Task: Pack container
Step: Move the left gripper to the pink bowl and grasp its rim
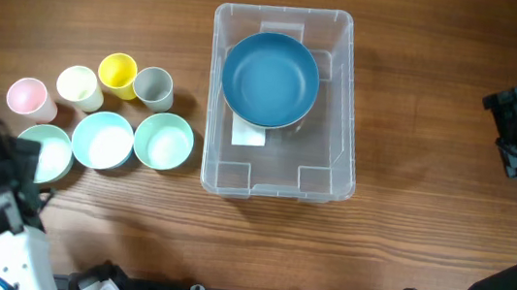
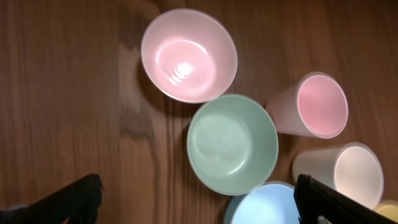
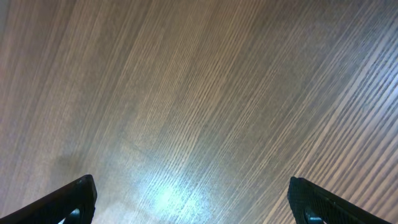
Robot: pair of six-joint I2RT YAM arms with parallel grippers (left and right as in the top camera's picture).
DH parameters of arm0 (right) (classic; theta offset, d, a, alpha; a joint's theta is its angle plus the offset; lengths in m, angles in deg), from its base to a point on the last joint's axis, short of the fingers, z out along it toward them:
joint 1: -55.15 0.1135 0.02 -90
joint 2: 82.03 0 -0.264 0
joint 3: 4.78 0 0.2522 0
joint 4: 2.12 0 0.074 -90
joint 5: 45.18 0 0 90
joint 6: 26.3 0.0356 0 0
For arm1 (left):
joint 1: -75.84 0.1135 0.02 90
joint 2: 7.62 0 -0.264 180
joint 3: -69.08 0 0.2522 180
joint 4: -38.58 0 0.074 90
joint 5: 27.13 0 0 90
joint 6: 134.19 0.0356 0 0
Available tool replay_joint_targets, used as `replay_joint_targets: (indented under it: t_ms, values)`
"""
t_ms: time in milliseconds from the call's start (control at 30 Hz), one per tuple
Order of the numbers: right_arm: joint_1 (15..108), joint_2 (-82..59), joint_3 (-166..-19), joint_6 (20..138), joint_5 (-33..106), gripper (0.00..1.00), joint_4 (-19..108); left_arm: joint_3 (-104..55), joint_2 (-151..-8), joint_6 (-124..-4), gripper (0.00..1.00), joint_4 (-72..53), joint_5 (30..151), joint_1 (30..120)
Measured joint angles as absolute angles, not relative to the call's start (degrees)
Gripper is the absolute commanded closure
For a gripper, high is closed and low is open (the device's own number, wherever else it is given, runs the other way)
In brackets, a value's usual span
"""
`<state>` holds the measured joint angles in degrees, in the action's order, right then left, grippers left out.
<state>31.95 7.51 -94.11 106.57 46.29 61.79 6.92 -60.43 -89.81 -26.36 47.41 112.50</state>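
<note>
Next, my left gripper picks up the pink bowl (image 2: 189, 56) by its rim, one finger inside and one outside, to set it upright in the container.
The clear plastic container (image 1: 337, 95) stands at the table's middle with a white label on its base. A dark blue bowl (image 1: 270, 80) lies inside its far half. My left gripper (image 1: 3, 163) is open and empty at the front left, over the edge of the leftmost pale bowl (image 1: 50, 155). In the left wrist view its fingers (image 2: 199, 208) frame a pink bowl (image 2: 189, 55), a green bowl (image 2: 232, 143) and a light blue bowl (image 2: 264, 205). My right gripper (image 1: 514, 130) is open and empty at the far right, over bare wood (image 3: 193, 199).
Left of the container stand two more pale bowls (image 1: 103, 139) (image 1: 163, 140). Behind them stand a pink cup (image 1: 27, 96), a cream cup (image 1: 80, 87), a yellow cup (image 1: 118, 74) and a grey cup (image 1: 153, 87). The pink cup (image 2: 317, 104) and the cream cup (image 2: 348, 171) also show in the left wrist view.
</note>
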Motion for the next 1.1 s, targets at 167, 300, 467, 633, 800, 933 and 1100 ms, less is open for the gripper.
replay_joint_targets:
  t_ms: [167, 300, 467, 633, 800, 933, 1100]
  values:
    - [31.95, 7.51, -94.11, 106.57, 46.29, 0.00, 61.83, 6.81, -70.12, -88.15, 0.07, -18.84, 60.85, 129.79]
    - [31.95, 7.51, -94.11, 106.57, 46.29, 0.00, 61.81, 5.98, -79.78, -85.75, 0.09, -16.46, 66.82, 137.33]
    - [31.95, 7.51, -94.11, 106.57, 46.29, 0.00, 61.83, 3.44, -89.72, -84.52, 0.08, -12.00, 69.53, 138.60]
    - [31.95, 7.51, -94.11, 106.57, 46.29, 0.00, 61.83, 1.67, -93.61, -83.26, 0.24, -7.48, 69.83, 138.60]
    - [31.95, 7.51, -94.11, 106.57, 46.29, 0.00, 61.83, 1.13, -101.44, -82.58, 0.33, -6.51, 69.51, 138.60]
    - [31.95, 7.51, -94.11, 106.57, 46.29, 0.00, 61.83, 1.13, -105.18, -82.36, 0.45, -6.62, 67.28, 138.60]
    - [31.95, 7.51, -94.11, 106.57, 46.29, 0.00, 61.83, 1.06, -105.33, -82.21, 0.88, -6.47, 64.17, 138.64]
